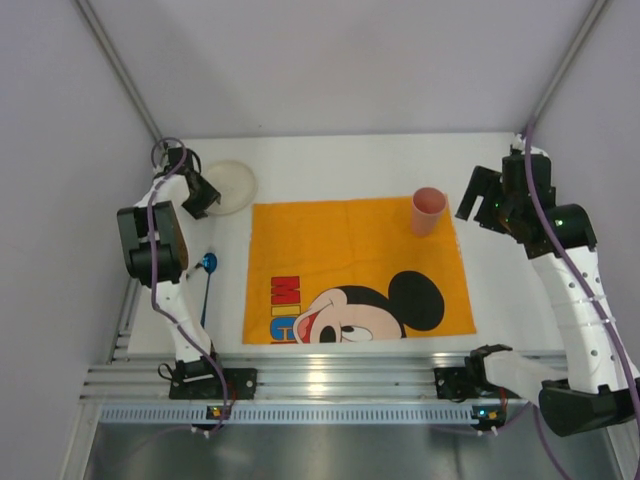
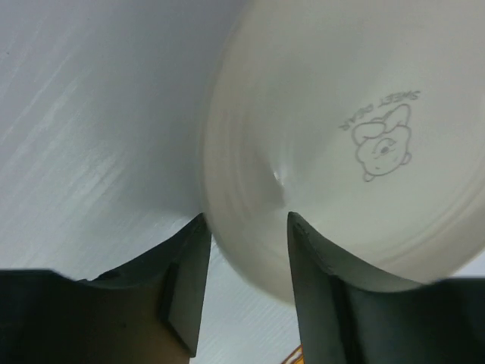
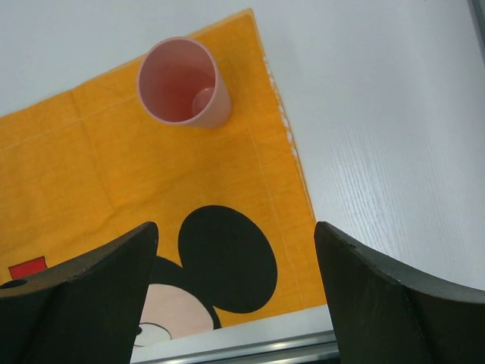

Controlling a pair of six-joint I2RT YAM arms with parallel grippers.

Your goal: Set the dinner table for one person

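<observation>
My left gripper's fingers are apart and the plate's rim is free. The plate would stay down if I lifted my left gripper now.
The dinner table [image 1: 350, 165] is a white tabletop with a ridged silver rail [image 1: 330, 385] along its near edge. A white plate [image 1: 232, 184] lies at the back left, off the mat. My left gripper [image 1: 203, 196] is low at the plate's left rim. In the left wrist view the plate [image 2: 356, 152] fills the right part of the frame, and the gripper [image 2: 246, 227] is closing with the rim between its fingertips. A pink cup [image 1: 428, 210] stands upright on the orange mat's back right corner. My right gripper [image 1: 470, 200] is open and empty, raised to the cup's right, with the cup [image 3: 186, 83] ahead.
An orange Mickey Mouse cloth mat [image 1: 340, 250] covers the table's middle and also shows in the right wrist view [image 3: 114, 152]. A small blue object [image 1: 208, 263] lies left of the mat. Grey walls close in on both sides and at the back.
</observation>
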